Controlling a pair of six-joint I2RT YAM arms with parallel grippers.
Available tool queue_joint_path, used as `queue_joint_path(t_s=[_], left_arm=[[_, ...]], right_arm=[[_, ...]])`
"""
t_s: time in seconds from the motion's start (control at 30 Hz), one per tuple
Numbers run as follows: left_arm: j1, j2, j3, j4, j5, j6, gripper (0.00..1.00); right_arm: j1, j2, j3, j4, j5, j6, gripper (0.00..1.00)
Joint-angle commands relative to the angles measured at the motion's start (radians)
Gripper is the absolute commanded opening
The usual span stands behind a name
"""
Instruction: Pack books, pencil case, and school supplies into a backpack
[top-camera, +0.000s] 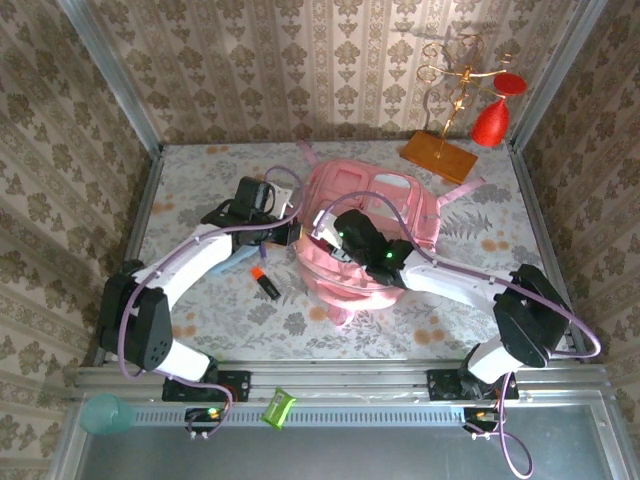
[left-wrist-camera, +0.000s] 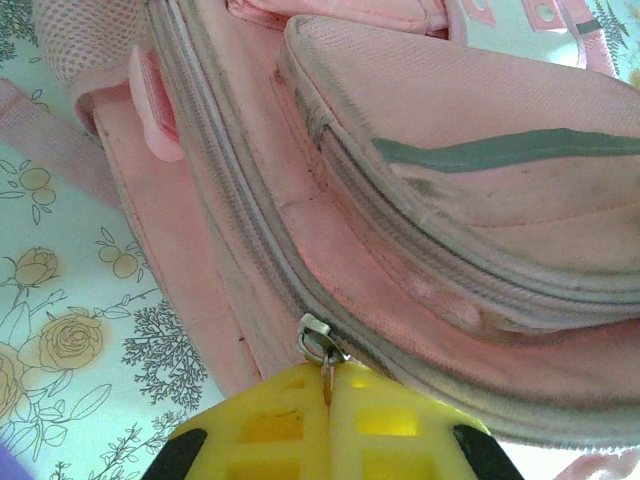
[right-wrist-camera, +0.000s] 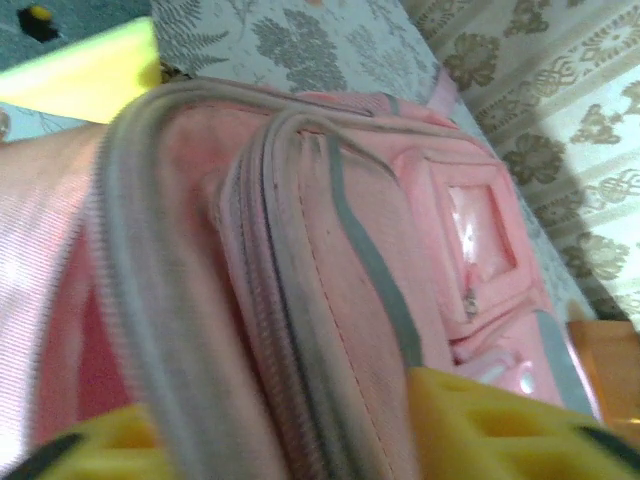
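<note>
The zip is closed past the metal zipper pull (left-wrist-camera: 322, 345). My left gripper needs to keep holding the pull and move it about 6 cm outward and about 5 cm down before letting go.
The pink backpack (top-camera: 375, 200) lies in the middle of the table. My left gripper (top-camera: 297, 236) is at its left side, yellow fingers (left-wrist-camera: 270, 430) shut on the metal zipper pull (left-wrist-camera: 322, 345) of the backpack (left-wrist-camera: 450, 200). From the right, my right gripper (top-camera: 333, 232) reaches over the bag. Its yellow fingers (right-wrist-camera: 480, 420) sit on either side of a ridge of the backpack (right-wrist-camera: 330, 250) by the grey zip, and the fabric fills the gap between them. A short black-and-orange pen (top-camera: 265, 283) lies on the cloth left of the bag. Books are out of view, and a blue pencil case lies partly under my left arm.
An orange stand base (top-camera: 440, 155) with a gold rod and a red upside-down wine glass stands at the back right. Metal rails edge the table (top-camera: 200, 320). On the near ledge rest a green object (top-camera: 278, 410) and a teal cup (top-camera: 105, 412).
</note>
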Motion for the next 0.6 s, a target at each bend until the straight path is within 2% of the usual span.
queue_joint_path(t_s=[0.0, 0.03, 0.07, 0.17, 0.3, 0.4, 0.57], left_arm=[[0.009, -0.063, 0.011, -0.005, -0.012, 0.0, 0.0], [0.021, -0.069, 0.002, -0.006, -0.033, -0.005, 0.0], [0.026, -0.075, -0.008, -0.013, -0.067, -0.006, 0.0], [0.082, -0.061, -0.021, -0.03, -0.153, 0.004, 0.0], [0.121, 0.001, -0.032, 0.026, -0.162, -0.007, 0.0], [0.138, 0.066, -0.003, 0.058, -0.154, -0.008, 0.0], [0.159, 0.145, 0.054, 0.096, -0.131, -0.007, 0.0]], right_arm=[[-0.031, -0.046, -0.023, 0.057, -0.021, 0.035, 0.16], [-0.048, -0.078, -0.057, 0.06, -0.034, 0.049, 0.06], [-0.068, -0.123, -0.103, 0.077, -0.051, 0.063, 0.0], [-0.143, -0.264, -0.245, 0.148, -0.134, 0.113, 0.0], [-0.239, -0.405, -0.369, 0.228, -0.271, 0.162, 0.0], [-0.277, -0.446, -0.395, 0.244, -0.333, 0.158, 0.0], [-0.28, -0.452, -0.395, 0.234, -0.386, 0.133, 0.0]])
